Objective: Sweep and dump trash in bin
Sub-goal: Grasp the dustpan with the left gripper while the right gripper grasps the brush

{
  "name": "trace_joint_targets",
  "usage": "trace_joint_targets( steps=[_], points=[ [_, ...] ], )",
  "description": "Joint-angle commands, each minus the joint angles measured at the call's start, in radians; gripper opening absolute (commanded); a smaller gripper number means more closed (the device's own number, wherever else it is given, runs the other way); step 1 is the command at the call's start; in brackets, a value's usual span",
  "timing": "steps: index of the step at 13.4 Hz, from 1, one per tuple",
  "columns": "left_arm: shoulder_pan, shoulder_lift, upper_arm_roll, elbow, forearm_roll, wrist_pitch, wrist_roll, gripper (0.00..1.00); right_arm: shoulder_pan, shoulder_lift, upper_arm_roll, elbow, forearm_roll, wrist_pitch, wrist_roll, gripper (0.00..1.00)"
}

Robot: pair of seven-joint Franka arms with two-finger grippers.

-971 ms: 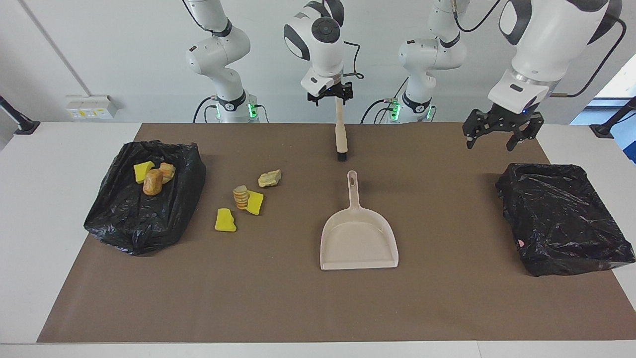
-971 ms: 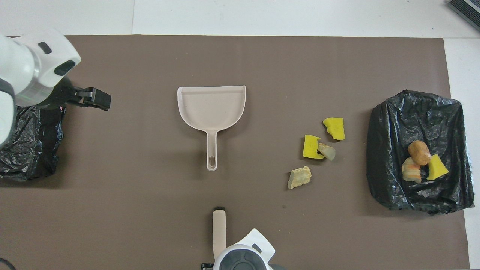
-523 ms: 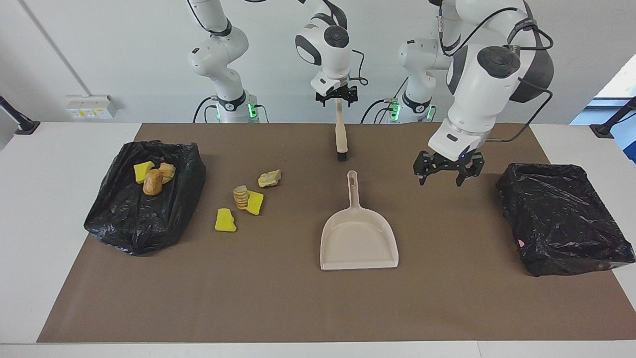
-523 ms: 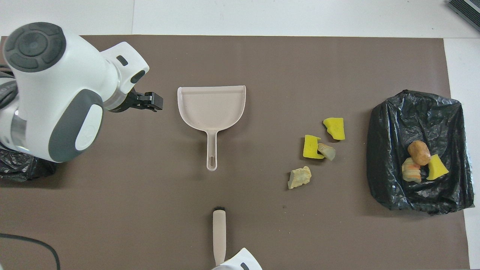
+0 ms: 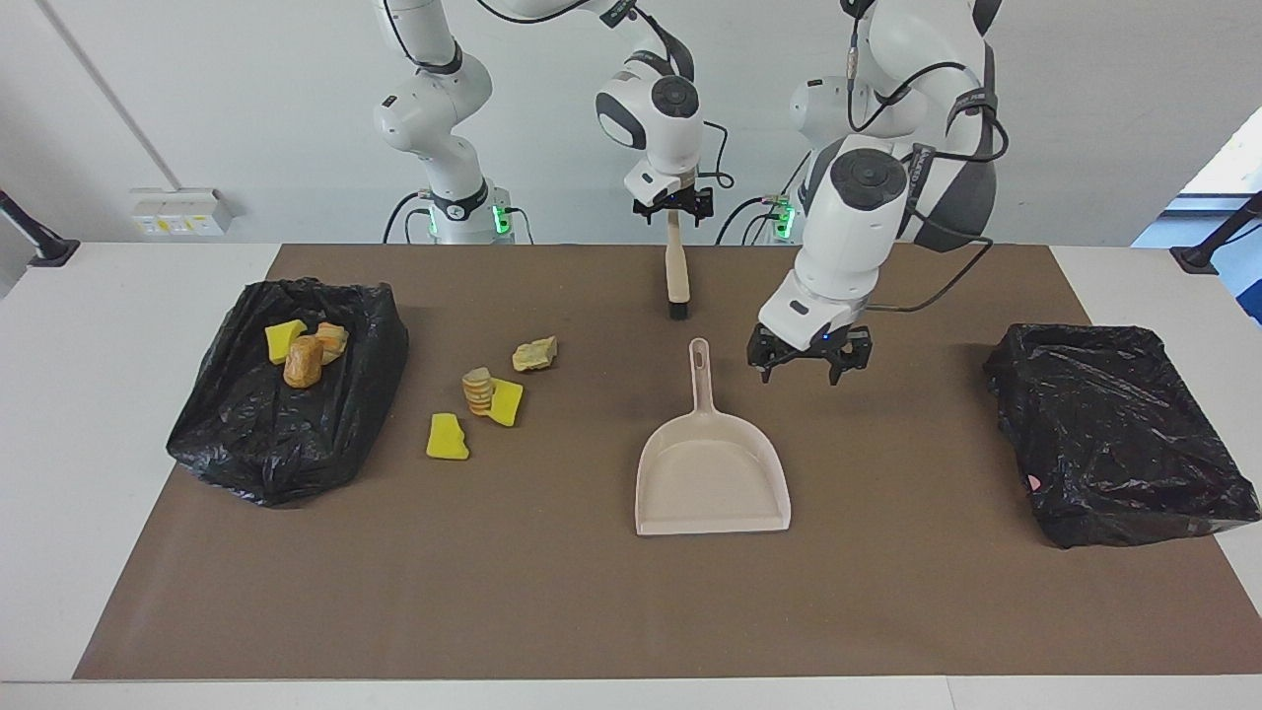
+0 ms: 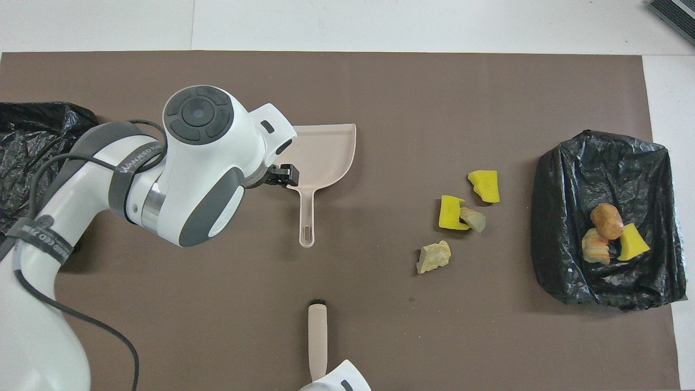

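The dustpan's broad scoop is wider than my open fingers, so my left gripper should grab the dustpan by its narrow handle (image 6: 307, 218) next.
The beige dustpan (image 5: 712, 478) (image 6: 326, 149) lies flat mid-mat, its handle pointing toward the robots. My left gripper (image 5: 801, 373) (image 6: 283, 176) hangs open well above the mat, beside that handle on the left arm's side, holding nothing. A beige brush (image 5: 676, 276) (image 6: 317, 336) lies nearer the robots; my right gripper (image 5: 671, 209) sits at the end of its handle. Several trash scraps lie loose on the mat: two yellow sponges (image 5: 448, 437) (image 5: 508, 402) and two tan lumps (image 5: 478, 390) (image 5: 535, 353). Three more scraps (image 5: 303, 361) rest on a black-bagged bin (image 5: 286, 434).
A second black-bagged bin (image 5: 1114, 434) (image 6: 32, 130) stands at the left arm's end of the brown mat (image 5: 552, 592). The left arm's bulky wrist (image 6: 201, 163) covers part of the dustpan in the overhead view.
The left arm has swung from above the bin at its own end toward the dustpan's handle and come down. The right gripper stays at the brush's handle. The brush and trash are unmoved.
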Motion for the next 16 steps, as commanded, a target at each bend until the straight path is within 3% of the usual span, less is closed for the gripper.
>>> trace_joint_targets(
  steps=[1, 2, 9, 13, 16],
  points=[
    [-0.007, 0.008, -0.023, -0.054, 0.025, 0.069, -0.065, 1.00, 0.003, -0.008, -0.003, -0.010, 0.024, 0.018, 0.003, 0.12],
    [-0.012, 0.010, -0.028, -0.057, 0.025, 0.082, -0.085, 1.00, 0.001, -0.007, -0.003, -0.010, 0.024, 0.018, 0.000, 0.00],
    [-0.030, 0.097, -0.048, -0.068, 0.094, 0.166, -0.171, 1.00, -0.017, 0.016, -0.004, 0.016, 0.024, -0.005, -0.006, 0.00],
    [-0.029, 0.104, -0.081, -0.072, 0.123, 0.165, -0.202, 1.00, -0.041, -0.005, -0.013, 0.069, 0.018, -0.146, -0.011, 0.00],
    [-0.027, 0.104, -0.081, -0.073, 0.122, 0.165, -0.202, 0.98, -0.095, -0.073, -0.013, 0.077, 0.006, -0.221, -0.032, 0.00]
  ],
)
